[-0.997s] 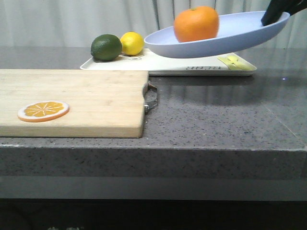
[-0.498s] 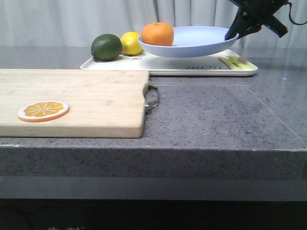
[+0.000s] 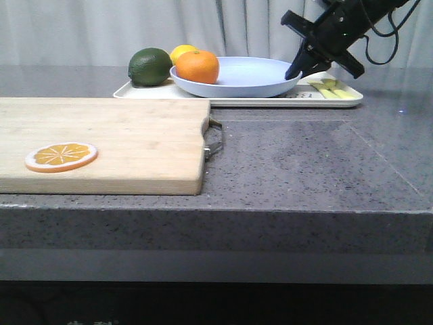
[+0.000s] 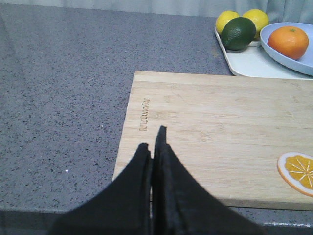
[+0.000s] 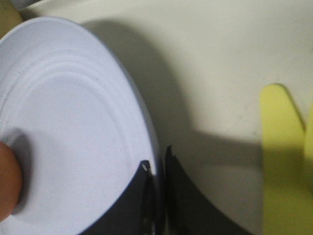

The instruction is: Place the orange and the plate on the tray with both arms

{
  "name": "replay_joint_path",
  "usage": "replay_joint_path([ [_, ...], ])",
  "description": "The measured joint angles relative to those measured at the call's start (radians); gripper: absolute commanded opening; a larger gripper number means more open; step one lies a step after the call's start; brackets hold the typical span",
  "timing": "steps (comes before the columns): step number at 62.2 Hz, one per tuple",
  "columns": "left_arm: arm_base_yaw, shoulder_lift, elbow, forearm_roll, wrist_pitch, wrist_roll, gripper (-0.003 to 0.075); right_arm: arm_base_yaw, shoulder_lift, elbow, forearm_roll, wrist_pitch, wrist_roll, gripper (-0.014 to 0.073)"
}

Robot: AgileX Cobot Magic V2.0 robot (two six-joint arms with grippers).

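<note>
The lavender-blue plate point(image 3: 243, 76) sits low over the cream-white tray, inside its edges, and would rest there, so it is now time for my right gripper to release the plate.
The lavender-blue plate point(image 3: 243, 76) rests on the cream-white tray point(image 3: 233, 98) at the back of the table, with the orange point(image 3: 197, 66) sitting in its left part. My right gripper point(image 3: 295, 72) is shut on the plate's right rim; in the right wrist view its tips point(image 5: 157, 167) pinch the rim of the plate point(image 5: 73, 127) over the tray point(image 5: 220, 73). The orange shows at that view's edge point(image 5: 7, 181). My left gripper point(image 4: 152, 143) is shut and empty over the near end of the cutting board. In the left wrist view the orange point(image 4: 288, 41) lies in the plate point(image 4: 303, 61).
A light wooden cutting board point(image 3: 101, 142) with a flat orange slice point(image 3: 61, 156) lies at the front left. A dark green avocado point(image 3: 149, 66) and a yellow lemon point(image 3: 180, 51) sit on the tray's left end. Yellow pieces point(image 3: 333, 89) lie on its right end.
My right gripper has lowered the plate from a tilted hold in the air down onto the tray and shifted it left. The orange rolled to the plate's left side.
</note>
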Motion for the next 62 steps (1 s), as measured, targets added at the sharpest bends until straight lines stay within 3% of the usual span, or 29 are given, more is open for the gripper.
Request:
replay_joint_path([
  [5, 0.000, 0.000, 0.000, 0.000, 0.000, 0.000, -0.0018, 0.002, 0.000, 0.000, 0.002, 0.000, 0.002, 0.0092],
  [15, 0.000, 0.000, 0.000, 0.000, 0.000, 0.000, -0.0018, -0.004, 0.000, -0.036, 0.009, 0.013, 0.004, 0.0346],
  [20, 0.000, 0.000, 0.000, 0.000, 0.000, 0.000, -0.0018, -0.013, -0.002, -0.077, 0.011, 0.035, 0.004, 0.0388],
  [25, 0.000, 0.000, 0.000, 0.000, 0.000, 0.000, -0.0018, -0.030, -0.013, -0.126, 0.014, 0.074, 0.004, 0.0306],
  [34, 0.000, 0.000, 0.000, 0.000, 0.000, 0.000, -0.0018, -0.055, -0.053, -0.210, -0.030, 0.141, 0.006, -0.0006],
  [37, 0.000, 0.000, 0.000, 0.000, 0.000, 0.000, -0.0018, -0.057, -0.064, -0.224, -0.065, 0.150, 0.006, -0.0071],
  [54, 0.000, 0.000, 0.000, -0.001, -0.001, 0.000, -0.0018, -0.057, -0.095, -0.234, -0.123, 0.168, 0.021, -0.0060],
  [62, 0.000, 0.000, 0.000, -0.001, -0.001, 0.000, -0.0018, -0.043, -0.178, -0.189, -0.286, 0.168, 0.021, -0.0060],
])
